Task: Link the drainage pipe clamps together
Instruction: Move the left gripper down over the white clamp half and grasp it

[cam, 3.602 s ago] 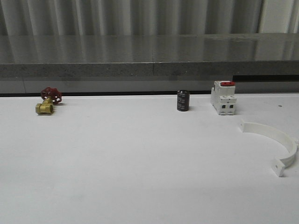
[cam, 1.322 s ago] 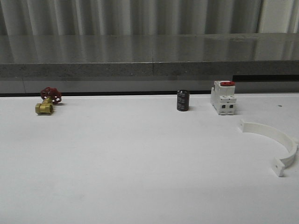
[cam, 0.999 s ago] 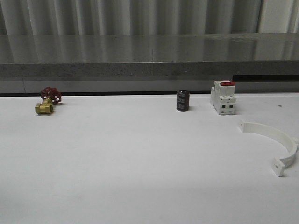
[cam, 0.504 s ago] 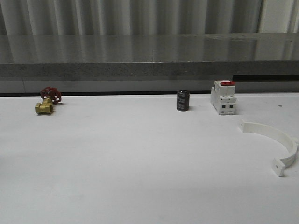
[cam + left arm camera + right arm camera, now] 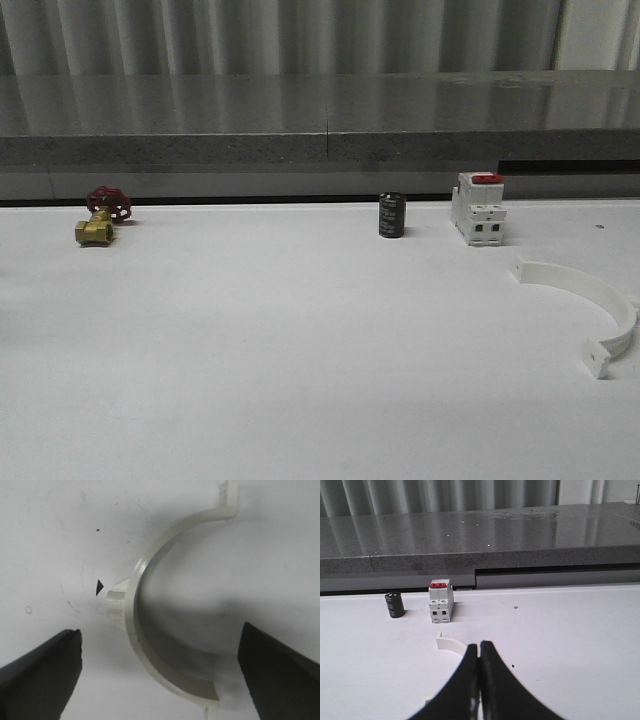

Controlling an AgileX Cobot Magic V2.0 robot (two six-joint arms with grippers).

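Observation:
The fingers of the left gripper stop short, so the left gripper needs to move down about 4 cm toward the small lug (image 5: 116, 603) before it closes on the lug.
One white half-ring drainage pipe clamp (image 5: 580, 282) lies flat at the right of the white table in the front view, its tabbed ends pointing left and toward the near edge. The right wrist view looks over this clamp (image 5: 449, 642); my right gripper (image 5: 479, 645) is shut with nothing in it and hides most of the arc. A second clamp half (image 5: 170, 675) lies on the table in the left wrist view, a small lug on its outer curve. My left gripper (image 5: 160, 632) is open above it, one dark finger on each side, apart from the plastic.
A white boxy switch with a red top (image 5: 477, 208) and a black cylinder (image 5: 391, 215) stand at the back right of the table. A brass valve with a red handwheel (image 5: 100, 215) sits at the back left. A grey ledge (image 5: 320, 120) runs behind the table.

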